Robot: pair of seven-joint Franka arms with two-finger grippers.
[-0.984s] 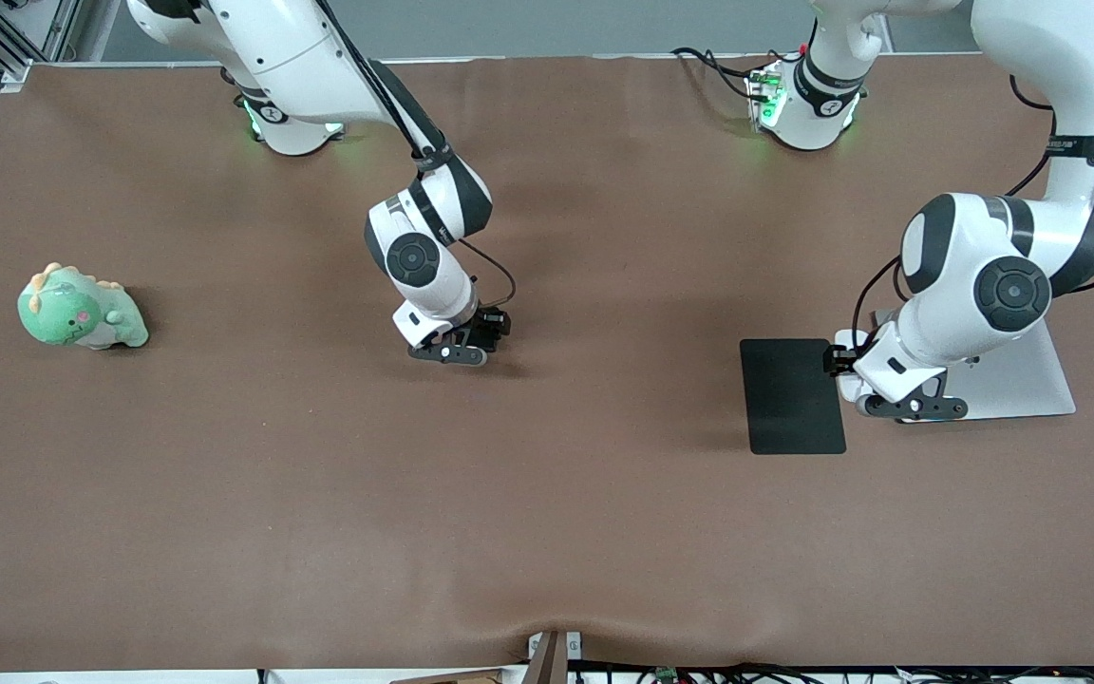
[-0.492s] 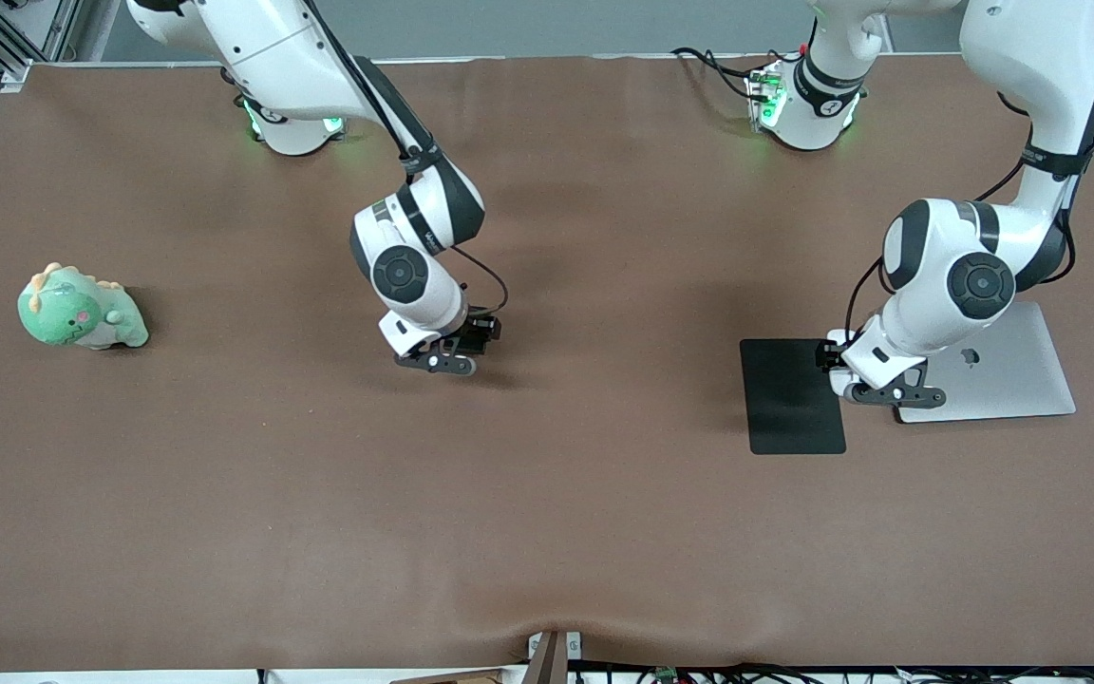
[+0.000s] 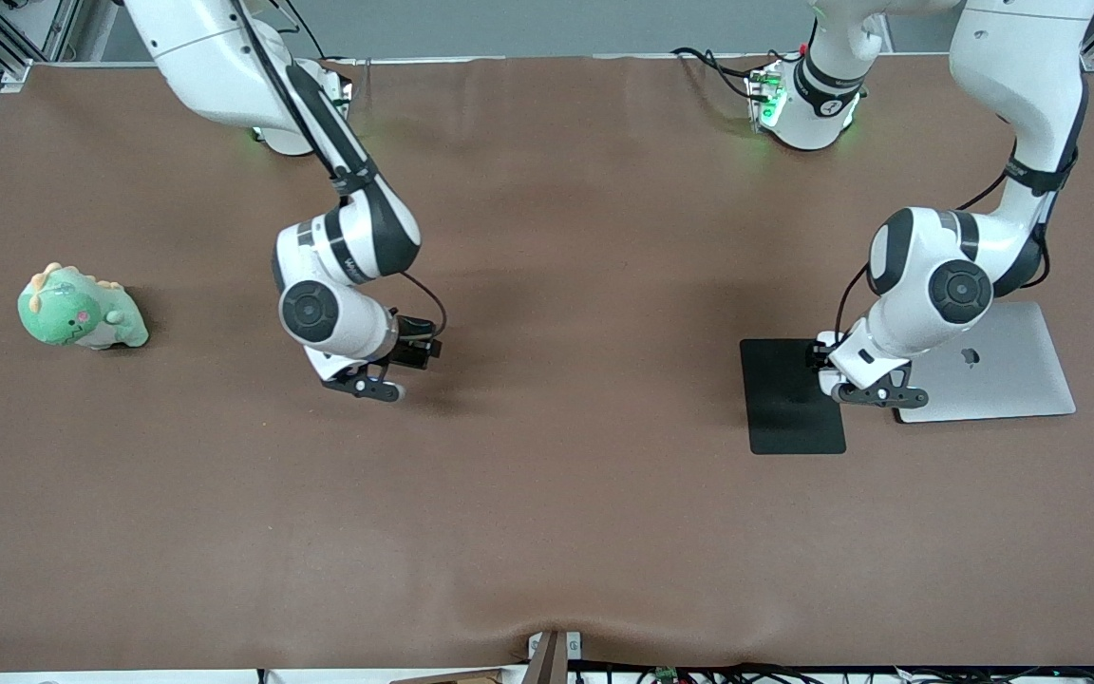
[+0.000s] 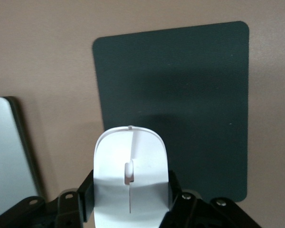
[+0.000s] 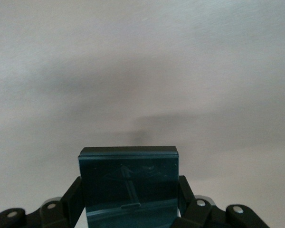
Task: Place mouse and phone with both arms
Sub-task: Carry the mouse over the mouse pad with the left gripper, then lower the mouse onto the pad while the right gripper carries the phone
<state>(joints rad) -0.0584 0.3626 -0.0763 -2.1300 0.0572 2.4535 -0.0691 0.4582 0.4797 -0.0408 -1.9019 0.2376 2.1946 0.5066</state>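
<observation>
My left gripper holds the white mouse at the near edge of the black pad. It should keep holding the mouse for now, because it's too early to let go: the gripper needs to go down about 6 cm and about 4 cm across, toward the middle of the pad, first.
My left gripper [image 3: 875, 392] is shut on the white mouse [image 4: 130, 180], one finger on each side of it. It holds the mouse over the edge of the black mouse pad [image 3: 789, 399] that lies beside the laptop. The pad fills much of the left wrist view [image 4: 180, 95]. My right gripper [image 3: 365, 385] is shut on the black phone [image 5: 128, 180] and holds it over bare brown table [image 3: 547, 494], between the plush toy and the table's middle. The mouse is partly hidden and the phone is hidden by the hands in the front view.
A closed silver laptop [image 3: 993, 366] lies beside the mouse pad toward the left arm's end; its edge also shows in the left wrist view [image 4: 9, 156]. A green dinosaur plush [image 3: 77, 309] sits near the right arm's end.
My right gripper has carried the phone toward the plush and a little nearer to the front camera. My left gripper has moved down with the mouse over the pad's edge.
</observation>
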